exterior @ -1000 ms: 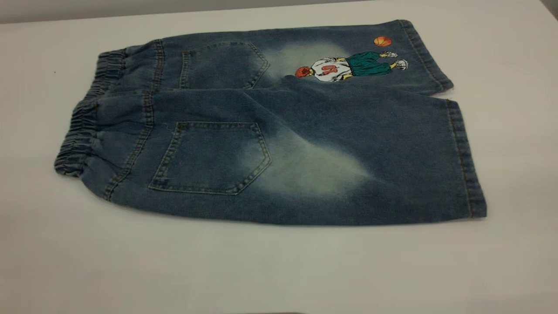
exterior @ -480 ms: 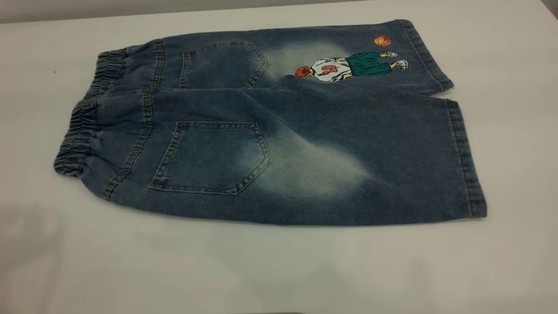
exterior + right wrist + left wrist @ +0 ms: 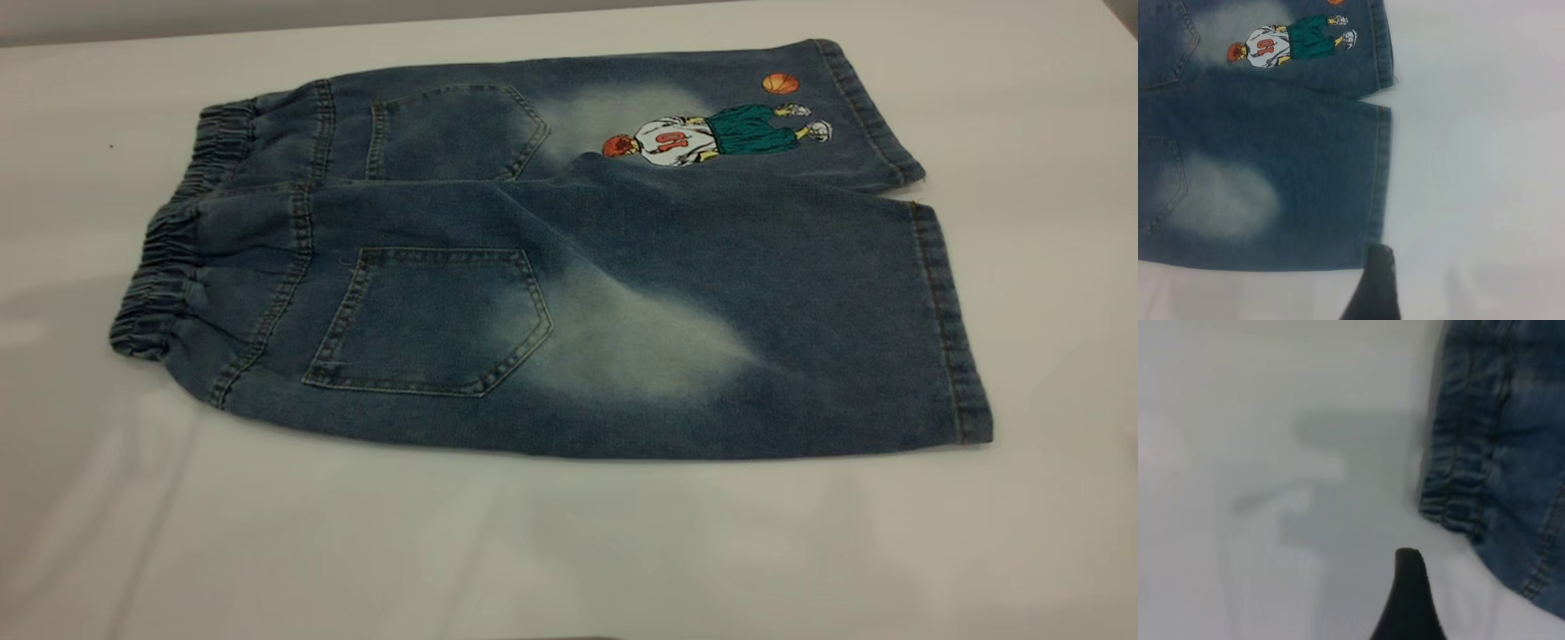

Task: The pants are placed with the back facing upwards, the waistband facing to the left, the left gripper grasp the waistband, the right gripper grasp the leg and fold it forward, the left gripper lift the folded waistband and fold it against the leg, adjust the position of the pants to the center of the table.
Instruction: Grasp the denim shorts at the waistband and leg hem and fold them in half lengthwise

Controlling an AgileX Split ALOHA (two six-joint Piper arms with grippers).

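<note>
The left gripper grabs the pants by the waistband corner (image 3: 140, 335) next, where the puckered elastic edge stands up, as the denim (image 3: 629, 411) lies flat on the tabletop.
The blue denim pants (image 3: 551, 267) lie flat on the white table (image 3: 569, 551), back pockets up. Their puckered waistband (image 3: 164, 267) points left. The plain leg (image 3: 800, 338) with its pale patch is nearest the front; the leg with the cartoon print (image 3: 702, 133) lies behind it. No gripper shows in the exterior view. In the left wrist view my left gripper (image 3: 1458, 613) hovers over bare table just off the waistband (image 3: 1458, 487), open, with one black finger (image 3: 1408, 600) showing. In the right wrist view my right gripper (image 3: 1438, 293) is open, one finger (image 3: 1375, 287) by the plain leg's hem corner (image 3: 1379, 200).
Bare white tabletop surrounds the pants on all sides. The table's far edge (image 3: 356, 27) runs along the top of the exterior view. Soft grey shadows (image 3: 89, 462) lie on the table at the front left.
The pants have not moved. Grey shadows have spread over the table at the front left and along the front.
</note>
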